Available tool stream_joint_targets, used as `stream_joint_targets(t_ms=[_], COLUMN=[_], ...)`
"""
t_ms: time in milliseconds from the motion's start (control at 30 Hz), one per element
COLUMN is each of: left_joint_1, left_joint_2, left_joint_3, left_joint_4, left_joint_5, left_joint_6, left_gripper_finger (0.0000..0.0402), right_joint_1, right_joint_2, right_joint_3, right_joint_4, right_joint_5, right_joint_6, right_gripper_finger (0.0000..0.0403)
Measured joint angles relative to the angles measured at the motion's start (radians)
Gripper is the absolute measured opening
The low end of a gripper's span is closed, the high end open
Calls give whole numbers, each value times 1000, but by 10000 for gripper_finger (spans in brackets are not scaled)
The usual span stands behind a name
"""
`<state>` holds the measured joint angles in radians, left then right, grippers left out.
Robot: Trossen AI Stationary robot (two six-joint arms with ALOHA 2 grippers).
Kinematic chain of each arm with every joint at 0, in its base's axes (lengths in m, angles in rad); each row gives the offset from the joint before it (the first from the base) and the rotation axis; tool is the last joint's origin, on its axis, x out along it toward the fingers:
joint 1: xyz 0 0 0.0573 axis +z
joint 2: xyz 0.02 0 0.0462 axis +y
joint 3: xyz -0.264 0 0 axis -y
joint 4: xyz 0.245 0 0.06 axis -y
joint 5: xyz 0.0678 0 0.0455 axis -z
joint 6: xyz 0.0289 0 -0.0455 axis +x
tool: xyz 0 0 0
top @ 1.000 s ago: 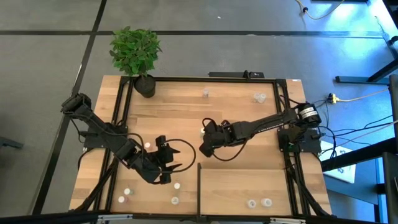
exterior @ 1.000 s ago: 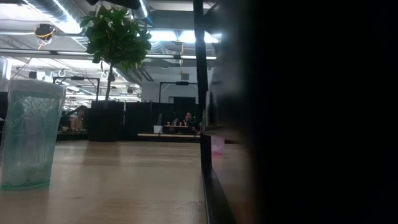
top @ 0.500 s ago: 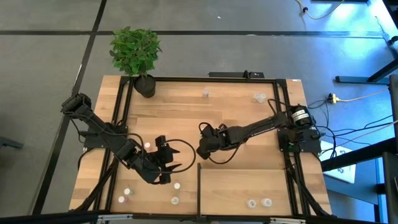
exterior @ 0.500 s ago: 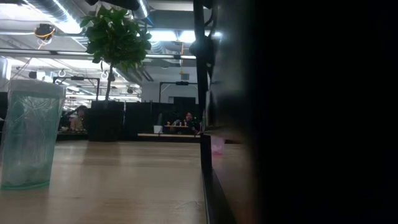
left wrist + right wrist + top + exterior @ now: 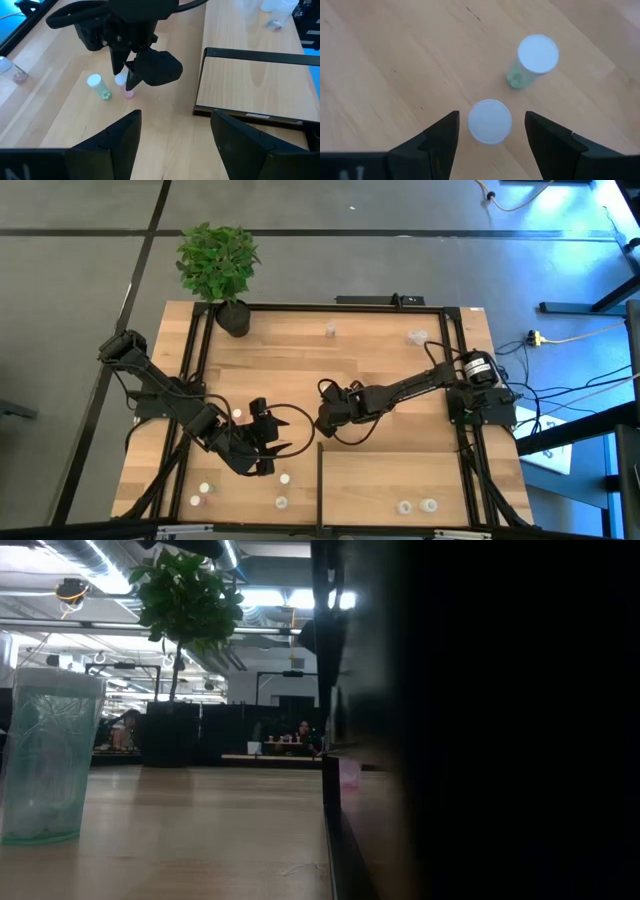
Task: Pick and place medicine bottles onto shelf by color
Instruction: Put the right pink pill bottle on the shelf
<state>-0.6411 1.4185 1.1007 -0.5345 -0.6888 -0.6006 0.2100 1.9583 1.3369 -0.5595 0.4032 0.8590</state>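
Note:
The pinkish bottle should be grabbed next by its white cap (image 5: 490, 121) with my right gripper. Then it can go onto the shelf with its color.
My right gripper (image 5: 491, 122) is open, pointing down over a white-capped bottle (image 5: 490, 121) that stands upright on the tabletop. One finger is on either side of the cap, with a gap on both sides. In the left wrist view this bottle (image 5: 125, 86) looks pinkish. A white-capped bottle with green contents (image 5: 536, 57) stands just beside it. My left gripper (image 5: 275, 442) waits open above the table's near left part. The shelf (image 5: 395, 480), a pale panel with a black edge, lies at the near right with two bottles (image 5: 416, 505) on it.
Several more bottles stand near the front left (image 5: 205, 492) and at the far edge (image 5: 416, 336). A potted plant (image 5: 218, 265) sits at the far left corner. Black frame rails (image 5: 452, 380) run along the table's sides. A translucent bottle (image 5: 45, 755) stands close to the low camera.
My right gripper has come down toward the two bottles at the table's middle, shifting slightly toward the near left. Its fingers keep the same gap. The bottles have not moved.

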Motion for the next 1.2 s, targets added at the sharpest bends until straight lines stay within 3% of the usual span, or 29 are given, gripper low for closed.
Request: stream_joint_targets(t_ms=[267, 867, 1200], left_joint_1=[0, 0, 0], left_joint_2=[0, 0, 0], left_joint_3=[0, 0, 0], left_joint_4=[0, 0, 0], left_joint_5=[0, 0, 0], left_joint_6=[0, 0, 0], left_gripper_finger=[232, 232, 232], right_joint_1=[0, 0, 42], right_joint_2=[2, 2, 1], right_joint_3=[0, 0, 28], right_joint_4=[2, 2, -25], right_joint_5=[0, -1, -12], right_joint_6=[-27, -48, -161], right_gripper_finger=[220, 118, 120])
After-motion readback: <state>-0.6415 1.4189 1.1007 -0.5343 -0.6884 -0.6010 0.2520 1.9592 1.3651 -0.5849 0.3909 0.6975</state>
